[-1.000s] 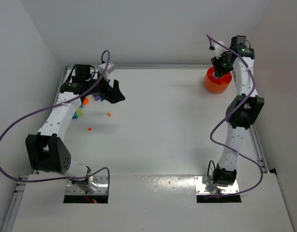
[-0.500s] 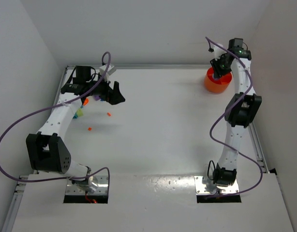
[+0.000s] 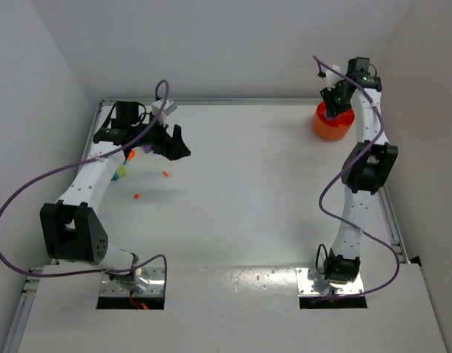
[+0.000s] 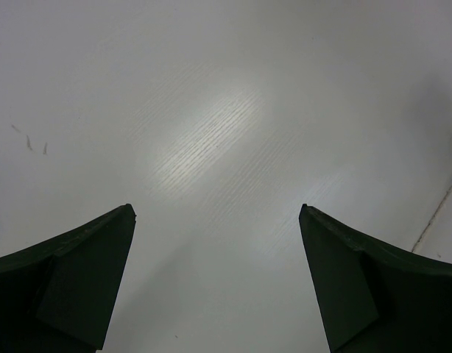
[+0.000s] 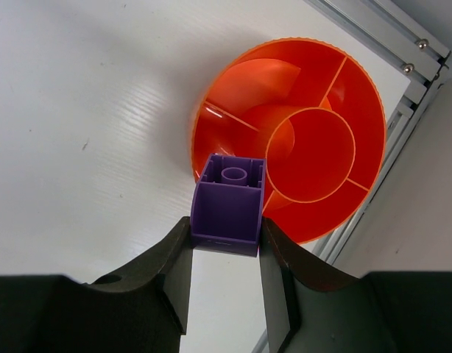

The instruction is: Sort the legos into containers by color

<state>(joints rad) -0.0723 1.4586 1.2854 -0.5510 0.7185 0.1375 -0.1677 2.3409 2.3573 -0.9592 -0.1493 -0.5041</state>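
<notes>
The purple lego brick (image 5: 227, 206) hangs above an open outer sector at the orange container's near rim and would land inside, so my right gripper releases it now.
My right gripper (image 5: 226, 222) is shut on a purple lego brick (image 5: 227, 206), hollow underside facing the camera. It hangs over the near rim of the orange container (image 5: 366, 88), a round bowl split into a centre cup and outer sectors. From above, the right gripper (image 3: 335, 99) sits over that container (image 3: 331, 126) at the far right. My left gripper (image 3: 178, 141) stands open above bare table with nothing between its fingers (image 4: 93, 272). Small orange legos (image 3: 166, 173) (image 3: 136, 196) lie near it. More legos (image 3: 123, 169), orange, blue and yellow-green, sit partly hidden under the left arm.
A purple-blue thing (image 3: 147, 149) shows beside the left wrist, mostly covered by it. A metal rail (image 5: 388, 33) runs just behind the orange container, with the wall beyond. Cables loop off both arms.
The right gripper with the purple brick has shifted slightly to the left, over the orange container. The left arm has not moved.
</notes>
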